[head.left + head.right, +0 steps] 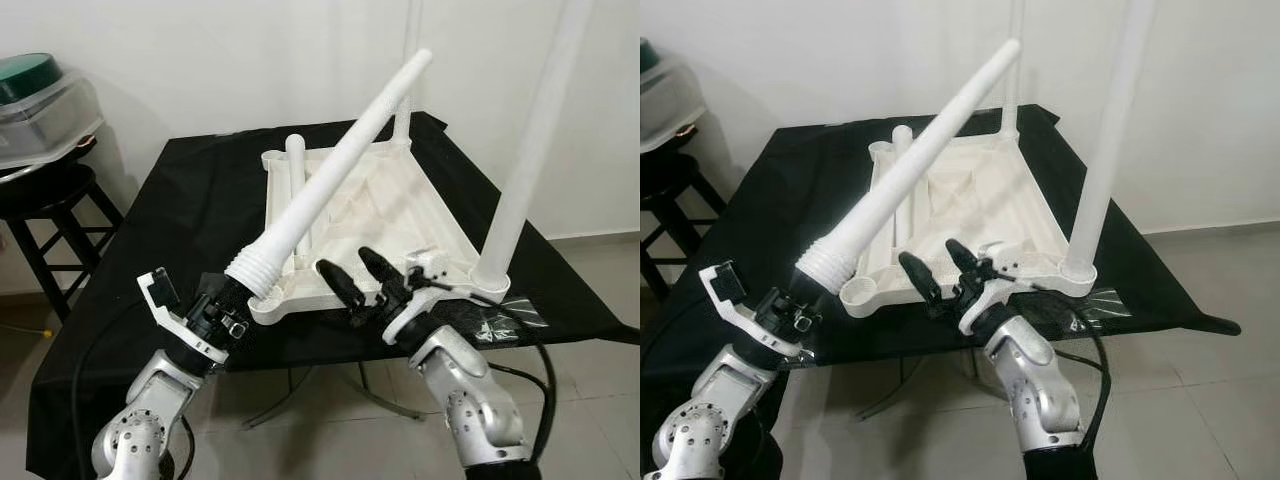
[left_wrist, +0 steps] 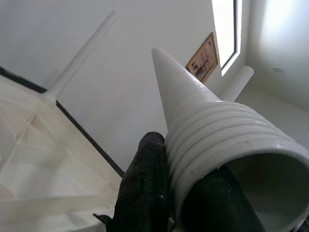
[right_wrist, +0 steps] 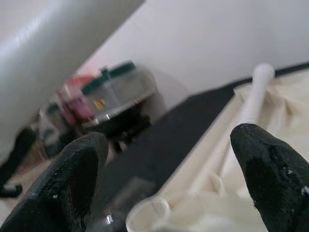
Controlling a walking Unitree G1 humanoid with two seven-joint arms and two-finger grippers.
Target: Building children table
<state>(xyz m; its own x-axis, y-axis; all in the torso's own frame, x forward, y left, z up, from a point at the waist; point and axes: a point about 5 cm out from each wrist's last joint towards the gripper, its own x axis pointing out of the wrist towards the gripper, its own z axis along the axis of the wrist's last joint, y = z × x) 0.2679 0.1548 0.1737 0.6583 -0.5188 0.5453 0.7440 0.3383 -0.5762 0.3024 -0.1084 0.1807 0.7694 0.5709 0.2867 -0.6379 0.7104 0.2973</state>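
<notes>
The left gripper already covers the threaded end of the third leg, so the robot's right gripper should next grab the leg by its smooth body just above the threads.
The white children's table top (image 1: 420,215) lies upside down on a black cloth (image 1: 180,200). One white leg (image 1: 525,170) stands upright in its near right corner, another (image 1: 405,110) in the far right corner. A third leg (image 1: 298,175) lies loose on the top at the back left. My left gripper (image 1: 235,290) is shut on the threaded end (image 2: 217,140) of a fourth leg (image 1: 330,180), held tilted just above the near left corner socket (image 1: 268,305). Beside the top's front edge, my right gripper (image 1: 358,272) is open with nothing between its fingers (image 3: 72,183).
At the left, a dark stool (image 1: 40,200) carries a clear plastic box with a green lid (image 1: 40,100). A clear plastic bag (image 1: 500,325) lies on the cloth near the front right corner. White walls stand close behind the table.
</notes>
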